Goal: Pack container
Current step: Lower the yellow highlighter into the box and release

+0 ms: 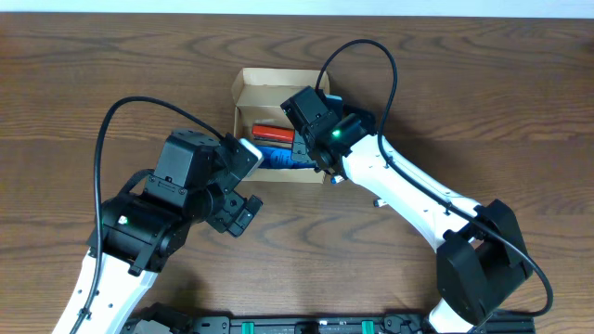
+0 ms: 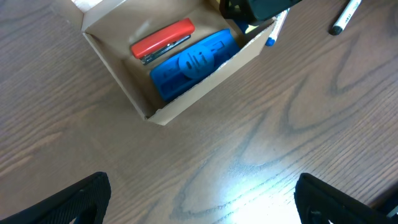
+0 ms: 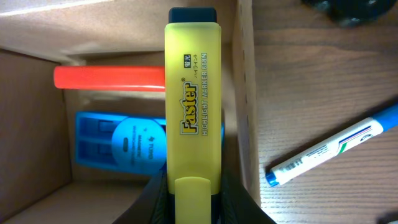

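The yellow highlighter (image 3: 193,112) is held lengthwise along the side of the open box, above the free space inside it, so the right gripper should release it.
The container (image 1: 269,80) is a tan cardboard box with its flap lid open at the far side. Inside lie a red stapler (image 1: 272,134) and a blue case (image 1: 277,156). My right gripper (image 3: 193,199) is shut on a yellow highlighter (image 3: 193,112) and holds it over the box's right half, beside the right wall (image 3: 244,74). The stapler (image 3: 106,78) and the blue case (image 3: 118,146) lie to the left of the free space below it. My left gripper (image 2: 202,205) is open and empty over bare table, in front of the box (image 2: 205,87).
A white marker with a blue cap (image 3: 329,152) lies on the wooden table just right of the box; it also shows in the left wrist view (image 2: 277,28). A black-capped marker (image 2: 345,15) lies further right. My right arm (image 1: 408,195) crosses the table right of the box.
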{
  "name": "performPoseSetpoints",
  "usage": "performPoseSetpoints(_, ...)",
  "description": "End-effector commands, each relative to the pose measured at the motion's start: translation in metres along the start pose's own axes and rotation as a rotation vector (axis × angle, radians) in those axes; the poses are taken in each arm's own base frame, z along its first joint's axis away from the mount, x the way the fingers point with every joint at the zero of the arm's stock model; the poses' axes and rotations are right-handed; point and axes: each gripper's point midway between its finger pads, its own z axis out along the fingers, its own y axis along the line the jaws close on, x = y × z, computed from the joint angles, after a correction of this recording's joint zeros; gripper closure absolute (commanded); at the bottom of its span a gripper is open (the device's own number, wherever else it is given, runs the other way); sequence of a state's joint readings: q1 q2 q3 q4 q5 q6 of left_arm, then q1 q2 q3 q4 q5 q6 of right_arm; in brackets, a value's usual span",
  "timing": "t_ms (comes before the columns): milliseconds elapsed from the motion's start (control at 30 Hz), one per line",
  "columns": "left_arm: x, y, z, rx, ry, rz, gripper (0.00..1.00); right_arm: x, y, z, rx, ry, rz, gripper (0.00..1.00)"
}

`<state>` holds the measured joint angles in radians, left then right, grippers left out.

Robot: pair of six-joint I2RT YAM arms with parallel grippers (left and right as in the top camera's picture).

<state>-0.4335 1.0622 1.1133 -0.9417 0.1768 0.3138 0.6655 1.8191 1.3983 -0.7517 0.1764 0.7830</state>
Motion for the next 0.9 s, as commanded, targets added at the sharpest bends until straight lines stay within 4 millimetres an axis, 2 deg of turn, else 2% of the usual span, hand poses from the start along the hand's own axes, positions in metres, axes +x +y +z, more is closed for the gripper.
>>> performPoseSetpoints(0, -0.005, 0.001, -0.006, -0.004, -0.022, -0.004, 0.05, -0.002, -0.003, 0.001, 0.029, -0.019, -0.03, 0.99)
performPoseSetpoints(200, -0.005, 0.001, -0.006, -0.005, -0.022, -0.004, 0.05, -0.002, -0.003, 0.001, 0.029, -0.019, -0.037, 0.96)
performPoseSetpoints(233, -0.005, 0.001, -0.006, -0.004, -0.022, -0.004, 0.05, -0.002, -0.003, 0.001, 0.029, -0.019, -0.038, 0.93)
performPoseSetpoints(267, -0.005, 0.001, -0.006, -0.004, -0.022, -0.004, 0.05, -0.002, -0.003, 0.001, 0.029, -0.019, -0.038, 0.84)
performPoseSetpoints(333, -0.005, 0.001, -0.006, -0.004, -0.022, -0.004, 0.05, -0.002, -0.003, 0.001, 0.028, -0.019, -0.042, 0.75)
performPoseSetpoints(600, -0.005, 0.001, -0.006, -0.004, -0.022, -0.004, 0.05, -0.001, 0.001, -0.002, 0.007, -0.013, -0.047, 0.63)
performPoseSetpoints(733, -0.005, 0.001, -0.006, -0.004, -0.022, -0.004, 0.05, -0.007, 0.004, -0.016, -0.017, -0.04, -0.051, 0.62)
performPoseSetpoints(867, -0.005, 0.001, -0.006, -0.005, -0.022, -0.004, 0.05, -0.017, 0.007, -0.041, -0.059, -0.087, -0.087, 0.62)
